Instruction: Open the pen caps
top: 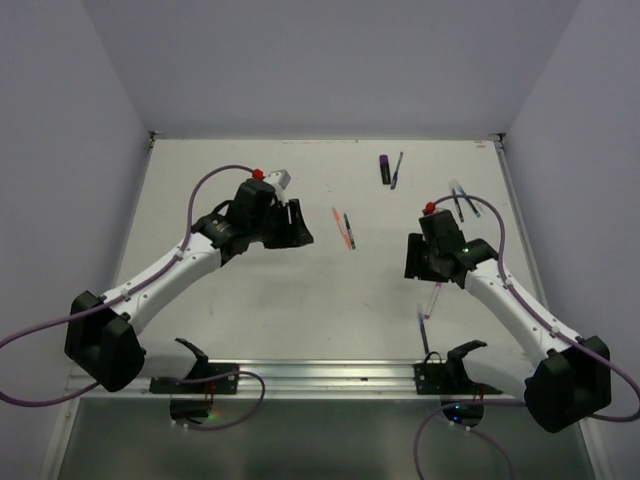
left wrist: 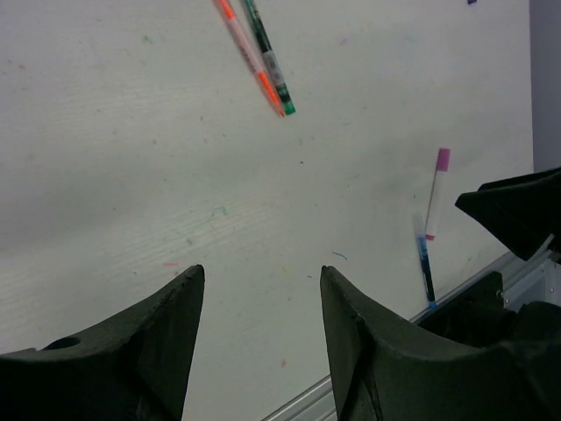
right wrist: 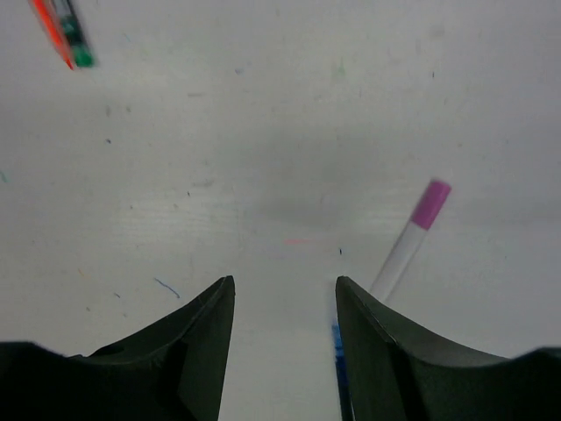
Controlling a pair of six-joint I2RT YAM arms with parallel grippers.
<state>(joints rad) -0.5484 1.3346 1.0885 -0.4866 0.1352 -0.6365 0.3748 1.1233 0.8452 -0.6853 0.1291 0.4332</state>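
My right gripper grabs the blue pen by its dark body (top: 423, 334) (right wrist: 343, 377) next, leaving the clear cap free for my left gripper to open.
An orange pen (top: 339, 226) and a green pen (top: 349, 231) lie side by side mid-table; they also show in the left wrist view, the orange pen (left wrist: 247, 54) beside the green pen (left wrist: 268, 57). A white pen with a pink cap (top: 436, 298) and a blue pen (top: 424, 333) lie by the right arm, and show as the white pen (right wrist: 405, 243) and the blue pen (right wrist: 338, 360) in the right wrist view. My left gripper (top: 300, 225) (left wrist: 261, 272) is open and empty, left of the orange pen. My right gripper (top: 412, 258) (right wrist: 285, 281) is open and empty, well above the table near the white pen.
A stubby purple marker (top: 385, 168) and a blue pen (top: 397, 170) lie at the back. Two more pens (top: 467, 203) lie near the right wall. A metal rail (top: 320, 375) runs along the near edge. Walls close in the table on three sides.
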